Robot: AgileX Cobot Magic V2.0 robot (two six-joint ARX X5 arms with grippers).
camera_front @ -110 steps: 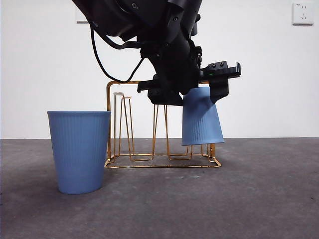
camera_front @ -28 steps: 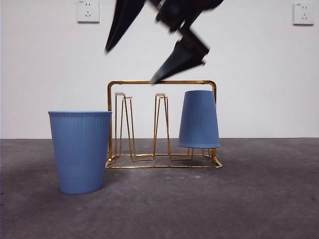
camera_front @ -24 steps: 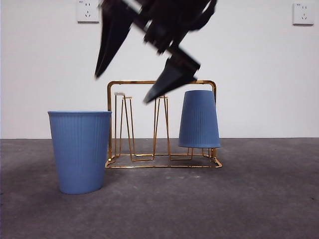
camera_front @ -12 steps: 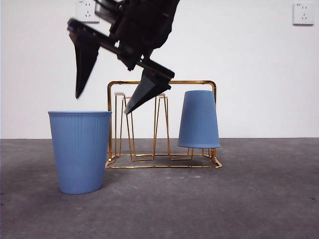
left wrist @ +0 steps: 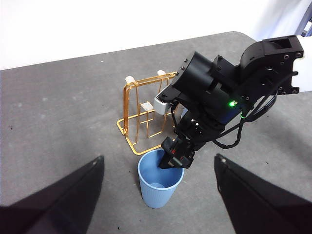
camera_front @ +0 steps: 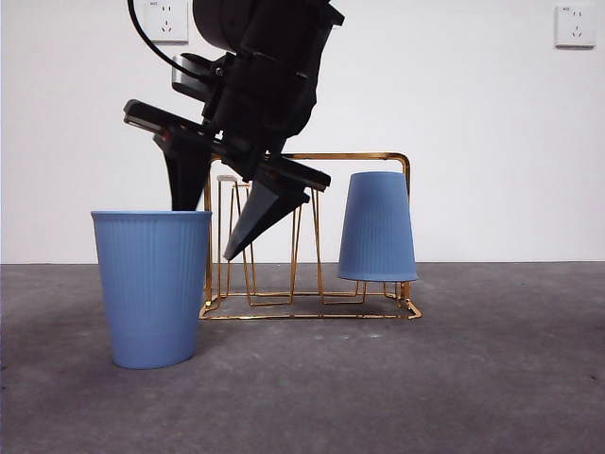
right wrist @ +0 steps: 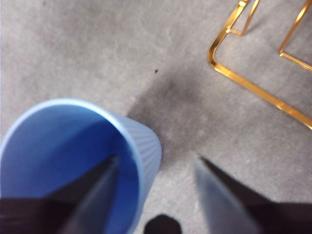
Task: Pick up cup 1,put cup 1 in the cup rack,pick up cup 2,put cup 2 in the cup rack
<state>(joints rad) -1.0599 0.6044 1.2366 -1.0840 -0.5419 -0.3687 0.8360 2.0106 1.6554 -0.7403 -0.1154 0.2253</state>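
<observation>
The upright blue cup needs to go into the gold cup rack, so I will next grab the cup by its rim (camera_front: 202,214) (right wrist: 130,139) with my right gripper.
One blue ribbed cup (camera_front: 378,227) sits upside down on the right-hand peg of the gold wire cup rack (camera_front: 307,156). A second blue cup (camera_front: 151,288) stands upright on the table just left of the rack. My right gripper (camera_front: 206,227) is open and straddles that cup's rim on the rack side, one finger inside (right wrist: 97,183), the other outside (right wrist: 214,185). The cup (right wrist: 63,146) fills the right wrist view beside the rack's base (right wrist: 253,87). My left gripper (left wrist: 158,157) hangs open high above, looking down on the cup (left wrist: 158,187) and rack (left wrist: 127,105).
The grey table (camera_front: 454,378) runs to a white wall with power sockets (camera_front: 575,25) high up. The rack's two left pegs (camera_front: 232,189) carry nothing and stand close behind the right gripper's outer finger.
The left gripper let go of the upturned cup on the rack and rose, then the right gripper swung left and down with open jaws onto the upright cup's rim. Both cups and the rack stay put.
</observation>
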